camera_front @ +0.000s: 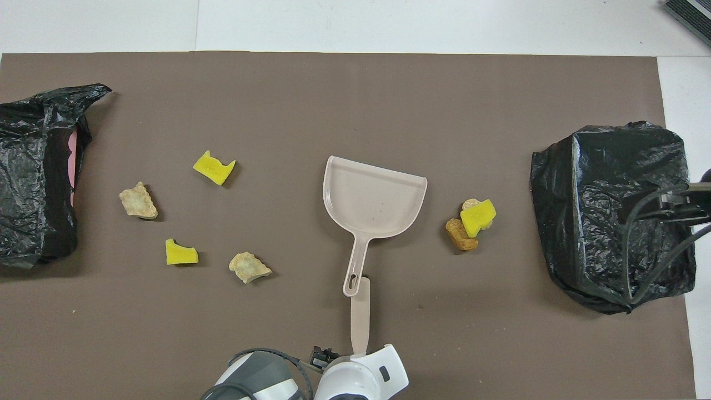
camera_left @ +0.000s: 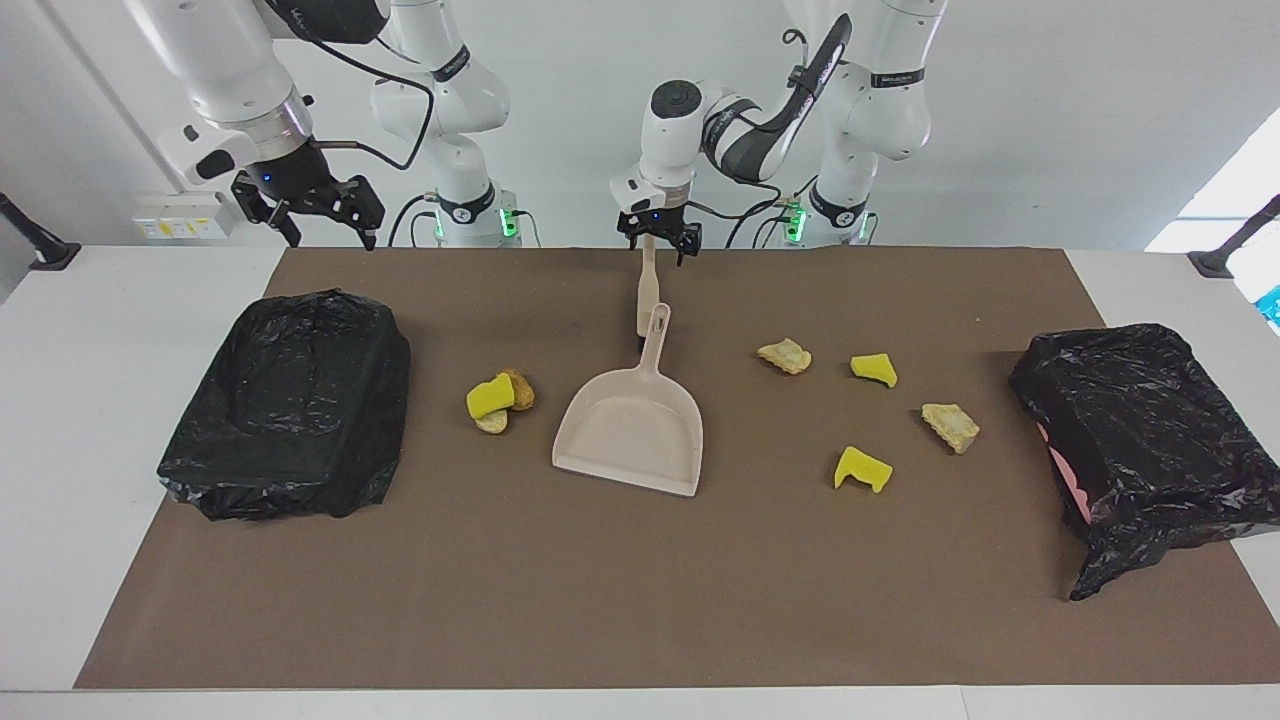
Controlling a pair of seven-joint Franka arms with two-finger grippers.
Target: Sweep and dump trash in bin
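Next, my right gripper picks up the beige dustpan (camera_front: 373,203) by its narrow handle (camera_front: 356,265), since the broad pan spreads too wide for the fingers.
The beige dustpan (camera_left: 635,425) (camera_front: 373,203) lies empty mid-table, its handle pointing at the robots. A beige brush handle (camera_left: 646,295) (camera_front: 360,314) lies flat on the mat, end to end with it. My left gripper (camera_left: 657,245) hangs open over that handle's robot-side end, holding nothing. Trash: a yellow piece on tan chunks (camera_left: 498,400) (camera_front: 471,222) sits beside the pan toward the right arm's end. Several yellow and tan scraps (camera_left: 862,468) (camera_left: 785,355) (camera_front: 214,166) lie scattered toward the left arm's end. My right gripper (camera_left: 310,212) hangs open and empty high over the black-bagged bin at the right arm's end.
A black-bagged bin (camera_left: 290,400) (camera_front: 611,211) stands at the right arm's end. A second black-bagged bin (camera_left: 1140,430) (camera_front: 33,172) lies at the left arm's end, pink showing inside its opening. A brown mat (camera_left: 640,600) covers the table.
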